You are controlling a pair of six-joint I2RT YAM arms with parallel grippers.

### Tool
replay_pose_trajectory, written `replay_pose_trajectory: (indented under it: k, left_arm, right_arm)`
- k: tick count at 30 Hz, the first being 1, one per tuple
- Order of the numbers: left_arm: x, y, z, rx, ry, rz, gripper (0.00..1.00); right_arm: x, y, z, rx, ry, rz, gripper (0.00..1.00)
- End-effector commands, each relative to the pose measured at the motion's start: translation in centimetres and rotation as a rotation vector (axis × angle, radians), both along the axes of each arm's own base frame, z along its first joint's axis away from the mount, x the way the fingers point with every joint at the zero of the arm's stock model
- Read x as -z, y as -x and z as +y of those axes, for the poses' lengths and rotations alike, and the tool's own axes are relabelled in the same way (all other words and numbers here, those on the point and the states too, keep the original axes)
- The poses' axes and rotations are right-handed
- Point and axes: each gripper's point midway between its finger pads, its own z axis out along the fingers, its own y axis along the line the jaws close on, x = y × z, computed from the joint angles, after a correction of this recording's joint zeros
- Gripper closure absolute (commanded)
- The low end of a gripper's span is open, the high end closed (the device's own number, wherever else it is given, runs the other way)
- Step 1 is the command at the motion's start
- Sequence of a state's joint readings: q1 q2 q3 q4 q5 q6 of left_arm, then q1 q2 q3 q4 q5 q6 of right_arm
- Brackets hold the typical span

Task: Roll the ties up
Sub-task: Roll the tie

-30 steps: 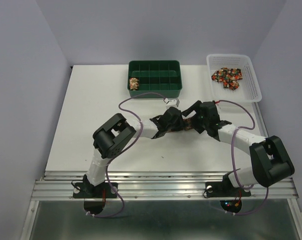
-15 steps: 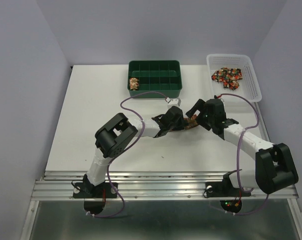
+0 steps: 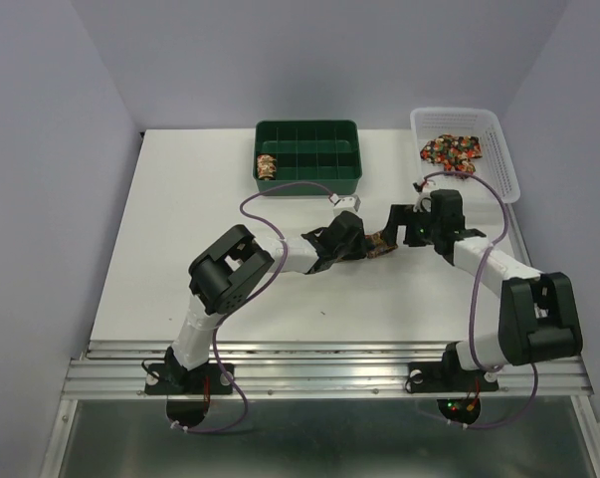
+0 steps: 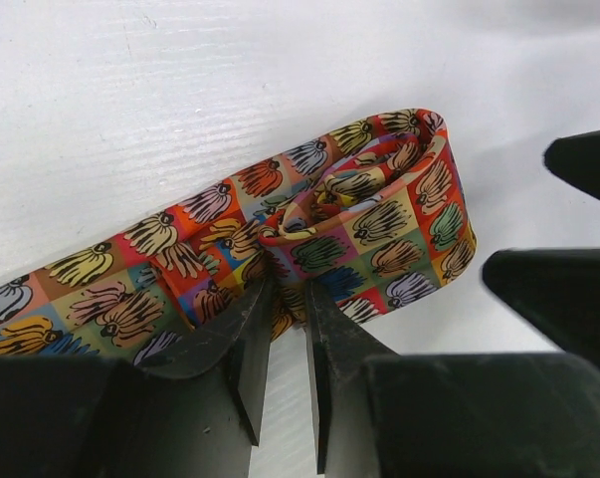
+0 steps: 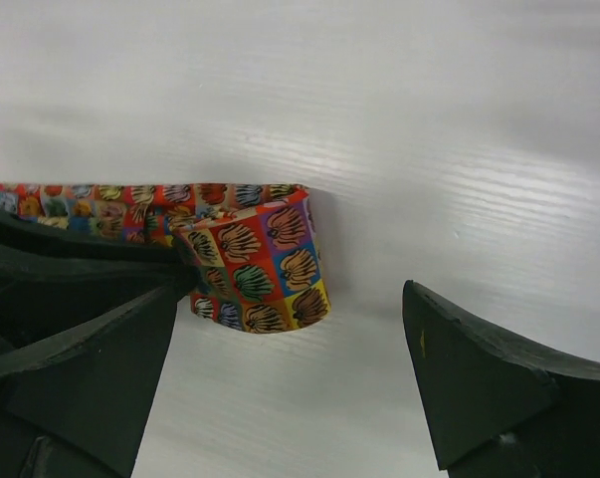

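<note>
Next, my right gripper grabs the folded cloth by its loosely wound end [image 3: 381, 244] [image 5: 266, 260], leaving the flat tail free to roll the cloth along the tail.
A tie [image 4: 379, 234] with a bright patchwork print lies on the white table, its end wound into a loose roll. It also shows in the top view [image 3: 382, 244] and the right wrist view [image 5: 265, 249]. My left gripper [image 4: 287, 291] is shut on the roll's near edge, pinching the fabric; in the top view it [image 3: 365, 246] is at the table's middle. My right gripper [image 5: 292, 294] is open and empty, its jaws wide apart and just short of the roll. In the top view it [image 3: 404, 227] sits just right of the tie.
A green compartment tray [image 3: 307, 177] stands at the back centre with one rolled tie [image 3: 267, 165] in its left cell. A white basket [image 3: 500, 164] at the back right holds more ties [image 3: 453, 150]. The tie's flat tail runs left under my left arm.
My right arm has drawn back to the right, away from the roll, with its jaws open. My left gripper has kept its hold on the tie in the same place.
</note>
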State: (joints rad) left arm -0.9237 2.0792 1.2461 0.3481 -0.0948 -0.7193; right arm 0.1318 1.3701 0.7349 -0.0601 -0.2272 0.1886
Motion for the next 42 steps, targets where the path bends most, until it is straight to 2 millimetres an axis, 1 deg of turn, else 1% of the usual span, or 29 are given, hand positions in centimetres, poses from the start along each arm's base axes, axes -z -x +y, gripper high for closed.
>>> replay_pose_trajectory:
  k: [1, 3, 4, 7, 9, 11, 12, 13, 14, 15, 16, 17, 20, 21, 25, 31, 38, 39, 40, 41, 42]
  left_arm:
    - [0.2, 0.0, -0.1, 0.01, -0.04, -0.011, 0.69]
    - [0.3, 0.0, 0.1, 0.007, -0.043, -0.008, 0.69]
    - [0.4, 0.0, 0.1, 0.007, -0.044, -0.009, 0.69]
    - [0.5, 0.1, 0.2, 0.007, -0.047, -0.007, 0.69]
    - [0.6, 0.1, 0.2, 0.007, -0.048, -0.006, 0.69]
    - [0.7, 0.1, 0.2, 0.007, -0.048, -0.004, 0.69]
    - [0.7, 0.1, 0.1, 0.006, -0.048, -0.005, 0.69]
    - [0.8, 0.1, 0.1, 0.006, -0.051, -0.004, 0.69]
    - [1.0, 0.1, 0.2, 0.006, -0.056, -0.002, 0.69]
    - [1.1, 0.0, 0.3, 0.002, -0.059, -0.003, 0.69]
    - [1.1, 0.1, 0.4, 0.003, -0.062, -0.002, 0.69]
    - [1.2, 0.1, 0.5, 0.0, -0.067, -0.001, 0.69]
    - [1.3, 0.1, 0.7, -0.01, -0.071, -0.002, 0.69]
    - [1.3, 0.1, 0.7, -0.008, -0.071, -0.001, 0.69]
    - [1.3, 0.1, 0.5, -0.002, -0.067, 0.001, 0.69]
    - [1.3, 0.1, 0.7, -0.006, -0.07, -0.002, 0.69]
    - [1.3, 0.0, 0.7, -0.01, -0.07, -0.003, 0.69]
    - [1.2, 0.0, 0.7, -0.01, -0.069, -0.004, 0.69]
    - [1.2, 0.0, 0.7, -0.011, -0.068, -0.003, 0.7]
    - [1.2, 0.0, 0.7, -0.012, -0.069, -0.004, 0.69]
    - [1.2, 0.1, 0.8, -0.014, -0.068, -0.004, 0.7]
  right_arm:
    - [-1.6, -1.9, 2.4, -0.238, -0.007, -0.101, 0.0]
    - [-1.3, -2.4, 2.3, -0.252, -0.013, -0.094, 0.0]
    - [-0.8, -2.9, 1.9, -0.239, -0.012, -0.075, 0.01]
    - [-0.2, -3.0, 1.5, -0.228, -0.049, -0.054, 0.02]
    - [-0.2, -3.6, 1.7, -0.231, -0.08, -0.085, 0.04]
    - [0.3, -3.6, 1.5, -0.23, -0.104, -0.065, 0.05]
    - [0.8, -3.5, 1.5, -0.238, -0.12, -0.041, 0.06]
    - [1.1, -3.6, 1.0, -0.23, -0.134, -0.029, 0.07]
    - [1.3, -3.5, 1.0, -0.237, -0.153, -0.021, 0.1]
    - [1.5, -3.1, 1.6, -0.267, -0.19, -0.013, 0.11]
    - [1.6, -3.4, 0.5, -0.24, -0.218, -0.008, 0.11]
    - [1.6, -3.3, 0.5, -0.252, -0.238, -0.009, 0.14]
    - [2.2, -3.0, 0.3, -0.263, -0.295, 0.015, 0.18]
    - [2.6, -2.8, 0.5, -0.271, -0.317, 0.034, 0.2]
    - [3.0, -2.6, 0.6, -0.286, -0.353, 0.064, 0.3]
    - [3.1, -2.3, 0.9, -0.311, -0.367, 0.059, 0.32]
    - [4.7, -2.1, 1.3, -0.33, -0.398, 0.117, 0.41]
    - [5.1, -2.0, 1.3, -0.326, -0.403, 0.136, 0.45]
    - [5.3, -2.0, 1.2, -0.323, -0.402, 0.142, 0.54]
    - [5.4, -2.0, 1.2, -0.315, -0.405, 0.147, 0.54]
    - [5.3, -2.1, 1.2, -0.314, -0.404, 0.142, 0.65]
